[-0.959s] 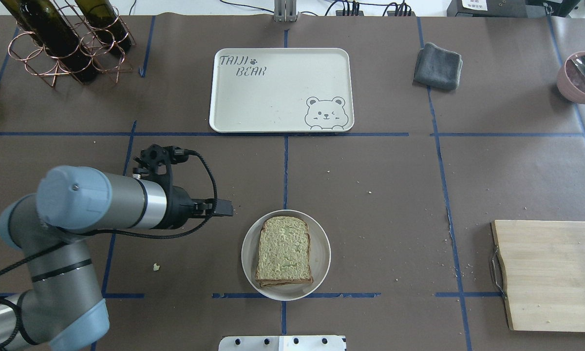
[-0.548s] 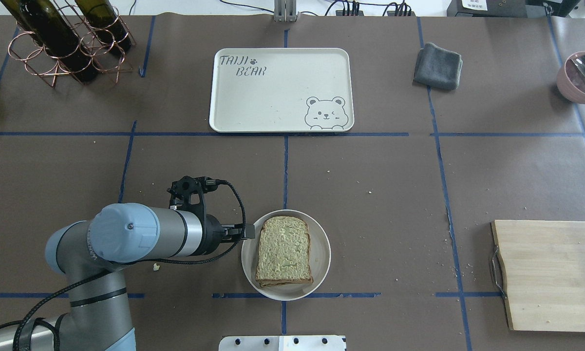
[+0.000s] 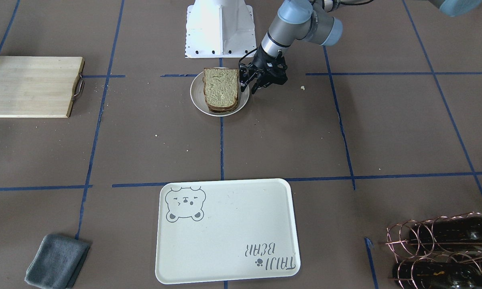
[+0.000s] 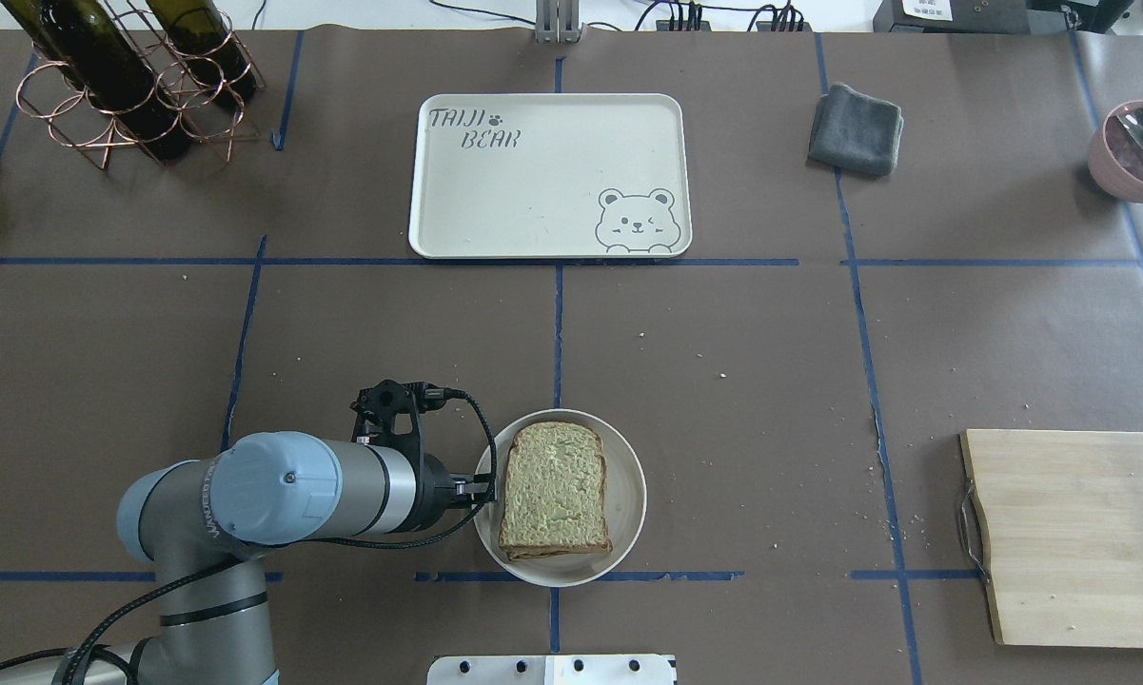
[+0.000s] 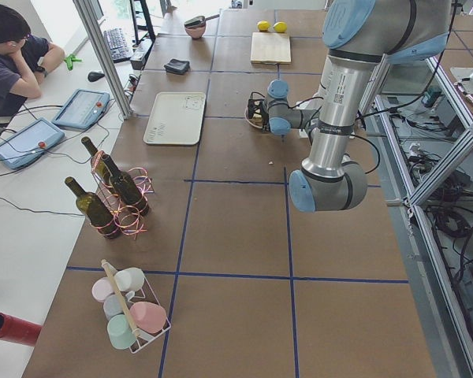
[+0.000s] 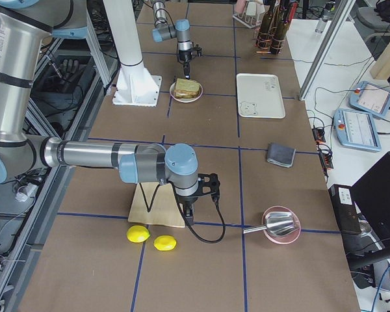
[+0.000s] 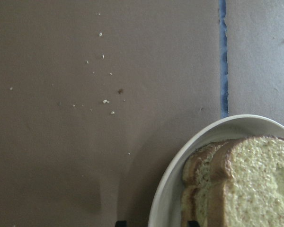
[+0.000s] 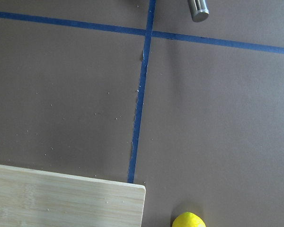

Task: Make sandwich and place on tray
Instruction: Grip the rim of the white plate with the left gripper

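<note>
Next, the left gripper grabs the plate by its bare rim (image 3: pixel 247 91) and keeps the plate level, since the sandwich (image 3: pixel 220 89) sits loose on the plate.
The sandwich (image 4: pixel 554 490) is a stack of pale tan bread slices with brown crust on a small round white plate (image 4: pixel 630 495). No egg shows. My left gripper (image 4: pixel 483 490) is open at the plate's left rim. In the left wrist view its two fingertips (image 7: pixel 120 223) stand either side of the rim (image 7: pixel 170 189), beside the sandwich (image 7: pixel 246 184). The front view shows the left gripper (image 3: pixel 249 85) next to the sandwich (image 3: pixel 220 89). The cream tray (image 4: pixel 542 181) with the bear drawing lies bare at the far middle. My right gripper (image 6: pixel 185 208) hangs by the cutting board; I cannot tell its state.
A wooden cutting board (image 4: pixel 1075 538) lies at the near right, with two lemons (image 6: pixel 153 239) beyond it. A grey cloth (image 4: pixel 857 128) and a pink bowl with a spoon (image 4: pixel 1137 152) are at the far right. A copper bottle rack (image 4: pixel 133 86) stands at the far left.
My left arm has swung right and toward me, bringing the gripper from open table to the plate's left rim. The sandwich and plate have not moved.
</note>
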You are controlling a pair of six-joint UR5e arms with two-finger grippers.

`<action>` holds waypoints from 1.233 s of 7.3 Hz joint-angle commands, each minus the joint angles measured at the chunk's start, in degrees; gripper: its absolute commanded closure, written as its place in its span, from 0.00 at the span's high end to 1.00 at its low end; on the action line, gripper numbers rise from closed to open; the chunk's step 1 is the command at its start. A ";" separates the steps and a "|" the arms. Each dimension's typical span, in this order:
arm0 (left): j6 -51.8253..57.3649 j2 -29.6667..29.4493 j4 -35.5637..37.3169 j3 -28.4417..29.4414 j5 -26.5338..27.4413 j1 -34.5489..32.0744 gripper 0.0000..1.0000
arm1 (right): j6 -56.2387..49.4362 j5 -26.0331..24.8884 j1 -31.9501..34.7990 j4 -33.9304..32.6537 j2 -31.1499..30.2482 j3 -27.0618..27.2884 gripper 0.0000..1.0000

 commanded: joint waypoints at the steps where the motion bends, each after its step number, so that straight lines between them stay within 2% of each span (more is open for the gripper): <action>1: 0.00 -0.01 0.00 0.25 0.01 0.28 0.34 | 0.09 -0.07 0.00 0.00 0.06 -0.02 1.00; 4: -0.08 -0.01 0.00 0.25 0.01 0.28 0.18 | 0.09 -0.16 0.00 0.00 0.76 -1.06 1.00; 5: -0.09 -0.01 0.00 0.25 0.01 0.28 0.06 | 0.09 -0.16 0.00 0.00 1.29 -1.77 1.00; 6: -0.09 -0.01 0.00 0.07 0.01 0.28 0.00 | 0.09 -0.16 0.00 0.00 1.47 -2.04 1.00; 9: 0.44 -0.96 0.09 -0.89 -0.51 -1.98 0.00 | 0.09 -0.24 0.00 0.09 1.47 -2.13 1.00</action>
